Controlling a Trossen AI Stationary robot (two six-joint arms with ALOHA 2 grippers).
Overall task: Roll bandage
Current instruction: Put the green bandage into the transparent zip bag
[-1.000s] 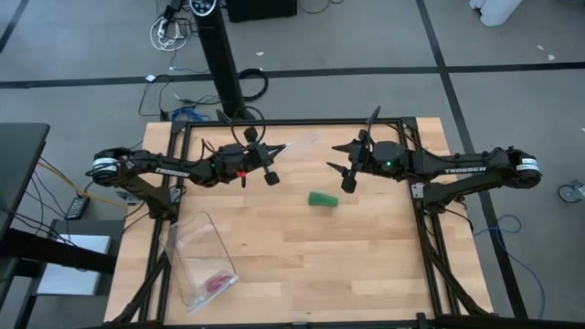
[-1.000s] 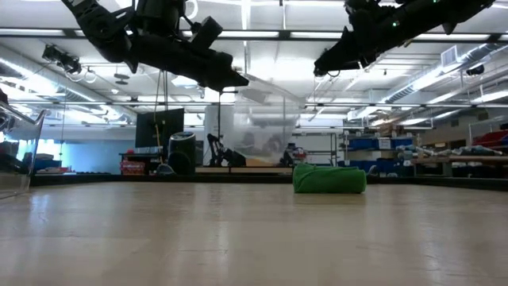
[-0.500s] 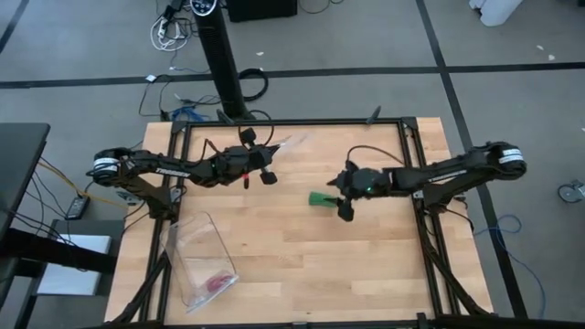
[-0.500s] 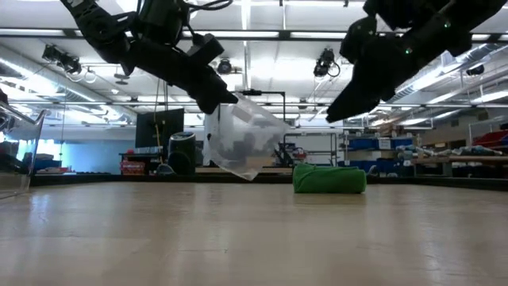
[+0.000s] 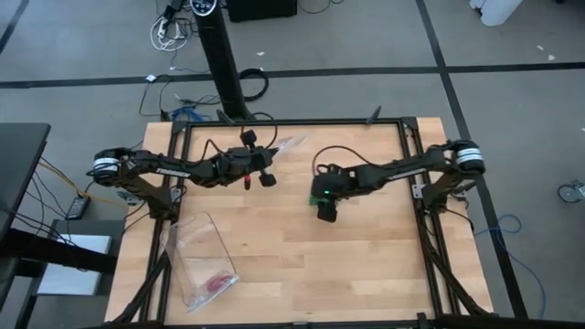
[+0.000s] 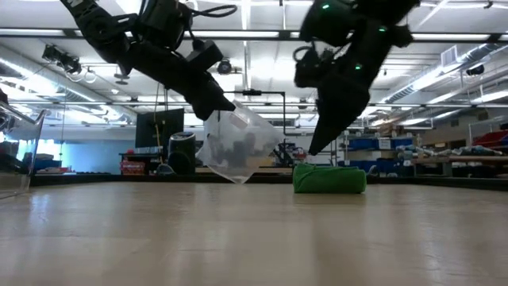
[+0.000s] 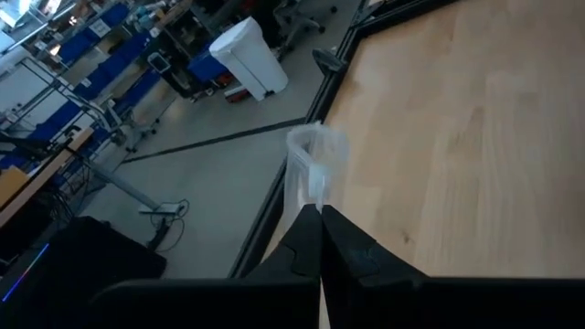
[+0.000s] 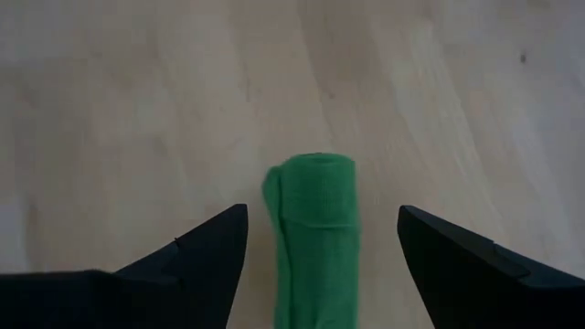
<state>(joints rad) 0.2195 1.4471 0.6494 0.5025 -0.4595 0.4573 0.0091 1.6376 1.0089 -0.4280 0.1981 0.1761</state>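
The green roll goes into the clear bag; my right gripper needs to grab it by its middle (image 8: 317,247).
The bandage (image 8: 315,228) is a small green roll lying on its side on the wooden table (image 5: 366,265), right of centre. In the high view only a bit of the bandage (image 5: 314,198) shows under my right arm. My right gripper (image 8: 322,212) hangs open just above it, tipped down, one finger on either side, touching nothing. In the low view the right gripper (image 6: 313,147) is above the roll's (image 6: 329,179) left end. My left gripper (image 5: 265,164), at the far middle, is shut on a clear plastic bag (image 6: 238,147). My left gripper pinches the clear bag's edge (image 7: 313,196) between its two shut fingers. The fingers slant down toward the table's right side. The bag hangs slack beyond and below the fingertips (image 6: 218,103), clear of the table.
A clear plastic box (image 5: 201,260) lies at the near left with a small pink item (image 5: 218,281) inside. A black frame (image 5: 416,228) runs around the table. Bare wood lies in front of the roll.
My right gripper has come down toward the table's left and near edges and tipped steeply downward, ending over the bandage, which has not moved. The clear bag in my left gripper has sunk a little as the gripper came down, still hanging below the fingers.
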